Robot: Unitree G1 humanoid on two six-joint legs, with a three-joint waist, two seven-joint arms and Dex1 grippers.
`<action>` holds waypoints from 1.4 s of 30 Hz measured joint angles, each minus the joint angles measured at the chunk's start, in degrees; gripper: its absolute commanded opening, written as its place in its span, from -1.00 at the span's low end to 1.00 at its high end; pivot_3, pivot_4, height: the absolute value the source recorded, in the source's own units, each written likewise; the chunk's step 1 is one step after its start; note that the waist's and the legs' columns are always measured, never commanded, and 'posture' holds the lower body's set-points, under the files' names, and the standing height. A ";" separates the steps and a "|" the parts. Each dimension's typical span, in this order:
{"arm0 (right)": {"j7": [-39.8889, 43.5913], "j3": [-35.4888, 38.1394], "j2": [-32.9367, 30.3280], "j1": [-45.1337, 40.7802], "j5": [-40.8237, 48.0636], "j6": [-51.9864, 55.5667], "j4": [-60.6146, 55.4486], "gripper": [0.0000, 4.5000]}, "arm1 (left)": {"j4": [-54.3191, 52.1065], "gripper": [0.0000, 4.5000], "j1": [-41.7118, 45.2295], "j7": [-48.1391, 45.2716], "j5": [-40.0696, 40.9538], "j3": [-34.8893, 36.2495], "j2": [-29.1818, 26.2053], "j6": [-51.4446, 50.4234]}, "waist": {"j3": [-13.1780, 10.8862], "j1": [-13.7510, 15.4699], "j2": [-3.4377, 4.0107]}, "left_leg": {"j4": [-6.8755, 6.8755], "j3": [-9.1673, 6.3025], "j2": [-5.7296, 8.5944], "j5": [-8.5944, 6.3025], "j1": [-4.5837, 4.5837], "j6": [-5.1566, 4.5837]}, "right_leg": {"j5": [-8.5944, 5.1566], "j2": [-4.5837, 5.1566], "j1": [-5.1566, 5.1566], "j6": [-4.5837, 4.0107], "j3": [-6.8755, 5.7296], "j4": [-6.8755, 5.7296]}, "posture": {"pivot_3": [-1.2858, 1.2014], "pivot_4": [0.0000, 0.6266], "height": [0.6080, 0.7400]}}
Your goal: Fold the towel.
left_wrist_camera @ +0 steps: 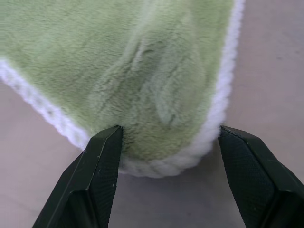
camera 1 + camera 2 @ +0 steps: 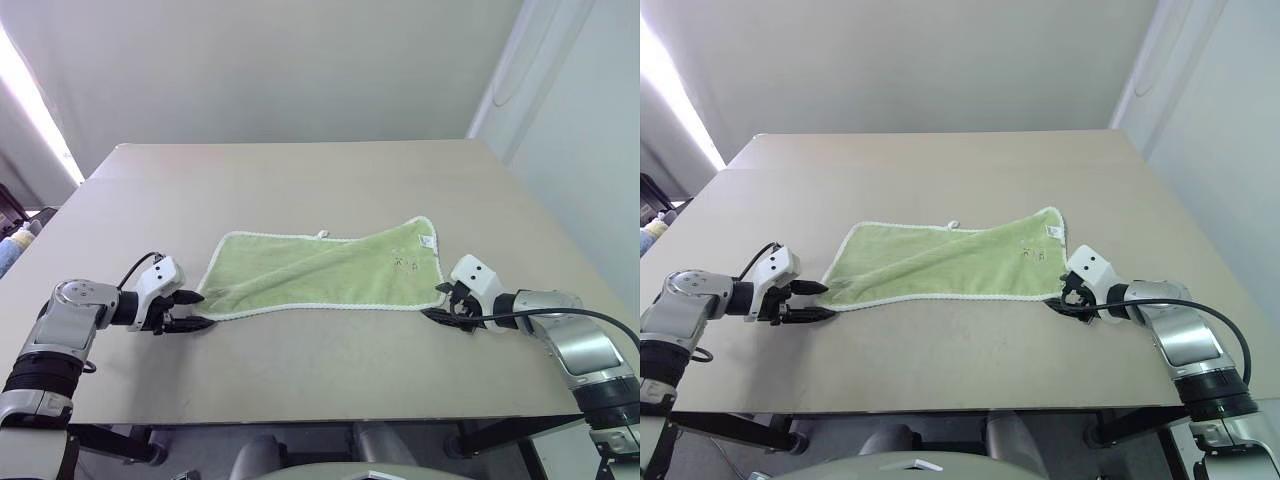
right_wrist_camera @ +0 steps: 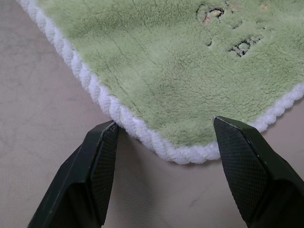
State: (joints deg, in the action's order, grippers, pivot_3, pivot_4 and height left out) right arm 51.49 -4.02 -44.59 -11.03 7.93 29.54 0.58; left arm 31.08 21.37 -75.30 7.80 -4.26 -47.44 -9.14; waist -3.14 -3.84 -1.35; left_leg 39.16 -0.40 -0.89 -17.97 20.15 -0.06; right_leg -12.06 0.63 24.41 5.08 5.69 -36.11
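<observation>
My left gripper should grab the towel (image 2: 320,268) by its white-trimmed rumpled corner (image 2: 208,312) next. The cloth puckers up there, right between my open fingers.
The light-green towel (image 2: 320,268) lies on the table (image 2: 320,370) as a wide strip, with a diagonal crease across it. A small white loop (image 2: 322,234) shows at its far edge and a dark embroidered mark (image 2: 405,262) near its right end. My left gripper (image 2: 203,310) is open at the near-left corner, and in the left wrist view that corner (image 1: 161,118) lies between the fingers (image 1: 102,161). My right gripper (image 2: 436,300) is open at the near-right corner. There the white-edged corner (image 3: 180,152) lies between the fingertips (image 3: 102,147), untouched, with the mark (image 3: 237,47) beyond.
The beige table reaches back to a pale wall, with bare surface behind and in front of the towel. Its front edge (image 2: 300,418) runs close below both grippers. A black cable (image 2: 570,313) loops along my right forearm. A few items (image 2: 15,240) sit beyond the table's left edge.
</observation>
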 measured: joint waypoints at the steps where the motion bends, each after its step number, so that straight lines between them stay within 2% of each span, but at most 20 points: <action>1: -0.08 0.00 0.00 0.02 -0.04 0.00 0.00 0.47 | 1.10 0.41 0.62 -0.24 -0.23 -0.21 0.25 0.68 | 0.03 0.00 0.05 | 0.00 0.00 0.01 0.00 -0.02 0.00 | 0.00 0.00 -0.02 0.00 0.00 0.00 | 0.03 -1.00 0.57; 3: -0.14 0.00 0.00 0.08 -0.10 0.01 -0.03 0.47 | 2.79 0.22 1.47 -0.63 -0.89 -0.70 0.37 2.15 | 0.09 -0.01 0.14 | 0.00 0.00 0.01 0.00 -0.04 0.00 | 0.00 0.01 -0.05 0.00 0.00 0.00 | 0.03 -1.00 0.57; 11: -0.51 0.19 -0.05 0.72 -0.04 -0.10 -0.78 0.47 | 5.82 -0.99 2.36 -3.69 -1.07 -0.66 0.30 4.41 | 0.14 -0.11 0.20 | -0.02 0.02 0.00 -0.01 0.02 0.00 | -0.01 0.02 -0.03 0.01 0.00 0.10 | 0.03 -1.00 0.57; 26: 1.37 0.16 -1.56 1.45 0.02 -1.46 -0.66 0.47 | 16.78 -0.99 5.70 -5.05 -2.24 -1.23 1.35 14.96 | 0.27 -0.15 0.42 | -0.04 0.01 -0.01 -0.01 -0.24 0.00 | -0.01 -0.01 -0.11 0.01 0.00 -0.01 | 0.03 -1.00 0.57; 32: 0.59 -1.36 -1.03 -0.24 -1.50 -4.30 1.88 0.47 | 18.52 -0.99 6.25 -4.77 -2.38 -1.43 1.46 15.91 | 0.27 -0.33 0.44 | -0.13 0.01 -0.01 -0.03 -0.77 0.04 | -0.02 0.00 -0.46 0.00 -0.02 0.08 | 0.03 -1.00 0.57; 40: -3.32 -2.27 1.76 -5.02 -5.20 -6.99 8.39 0.47 | 16.52 -0.99 6.40 -4.23 -2.82 -1.59 1.64 12.80 | 0.23 -0.34 0.54 | -0.14 -0.10 -0.06 -0.04 -0.76 0.05 | -0.02 0.10 -0.69 0.01 -0.21 0.76 | 0.03 -1.00 0.57; 42: -3.34 -2.27 1.84 -5.12 -5.52 -7.06 8.50 0.30 | 14.84 -1.00 6.02 -4.20 -2.87 -1.61 1.64 11.45 | 0.23 -0.26 0.53 | -0.14 -0.07 -0.06 -0.03 -0.76 0.04 | -0.01 0.13 -0.72 0.01 -0.20 0.76 | 0.03 -1.00 0.57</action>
State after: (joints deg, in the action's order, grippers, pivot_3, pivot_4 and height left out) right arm 48.15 -6.28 -42.75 -16.15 2.40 22.48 9.08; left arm 45.92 27.38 -79.51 4.92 -5.88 -45.80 2.31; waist -2.91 -4.10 -0.82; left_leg 39.02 -0.47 -0.94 -18.00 19.38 -0.02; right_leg -12.07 0.76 23.69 5.09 5.49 -35.35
